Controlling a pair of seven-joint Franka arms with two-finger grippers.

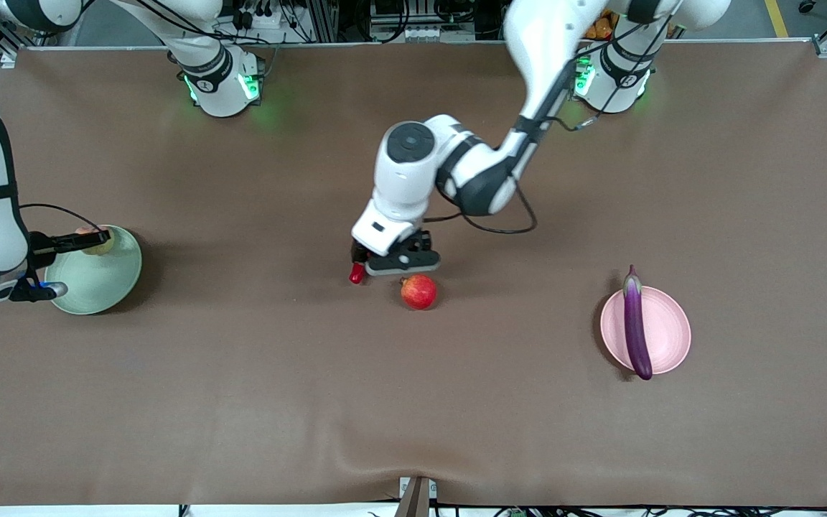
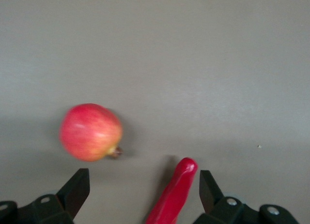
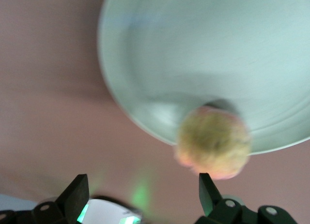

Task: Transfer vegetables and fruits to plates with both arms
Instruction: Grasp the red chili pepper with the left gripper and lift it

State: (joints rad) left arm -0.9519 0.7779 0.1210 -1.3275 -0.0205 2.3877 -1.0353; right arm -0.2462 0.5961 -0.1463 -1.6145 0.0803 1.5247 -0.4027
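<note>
My left gripper grabs the red chili pepper by its middle (image 2: pixel 165 212) next, to transfer it to the pink plate.
My right gripper (image 1: pixel 87 240) (image 3: pixel 140 183) hovers open over the rim of the mint green plate (image 1: pixel 108 287) (image 3: pixel 203 54). The fuzzy peach (image 1: pixel 100 244) (image 3: pixel 214 142) is just past its fingertips at that rim, free of the fingers. My left gripper (image 1: pixel 385 267) (image 2: pixel 143 180) is low over the table's middle, open, with the red chili pepper (image 1: pixel 357 273) (image 2: pixel 175 192) lying between its fingers, close to one of them. The pomegranate (image 1: pixel 418 291) (image 2: pixel 91 132) sits beside it, nearer the camera. The purple eggplant (image 1: pixel 636 324) lies across the pink plate (image 1: pixel 672 330).
Brown cloth covers the whole table (image 1: pixel 413 416). The two green-lit arm bases (image 1: pixel 223 86) stand along the table's edge farthest from the camera. The left arm's forearm and cable (image 1: pixel 500 215) hang over the table's middle.
</note>
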